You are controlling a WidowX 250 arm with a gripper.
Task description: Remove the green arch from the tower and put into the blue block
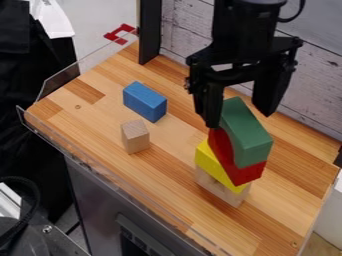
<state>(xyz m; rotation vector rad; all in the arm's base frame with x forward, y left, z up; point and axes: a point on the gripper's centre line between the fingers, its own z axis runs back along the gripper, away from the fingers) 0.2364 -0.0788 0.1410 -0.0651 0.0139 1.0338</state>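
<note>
The gripper grabs the green arch by its two long outer sides next, to set the arch onto the blue block (144,101).
The black gripper (240,119) hangs over the tower at right of centre, its fingers spread apart. One finger is close to the left side of the green block (246,134), and the other is to the right of its upper end; contact cannot be told. That green piece lies tilted on top of the tower, and an arch opening in it cannot be made out. Beneath it are a red block (235,160), a yellow block (215,164) and a pale wooden block (224,190). The blue block (144,101) lies flat to the upper left of the tower.
A small natural wood block (135,136) stands in front of the blue block, to the left of the tower. Clear plastic edging (73,159) borders the left side of the wooden table (87,120). A black post (149,32) rises at the back edge, in front of a plank wall (184,30).
</note>
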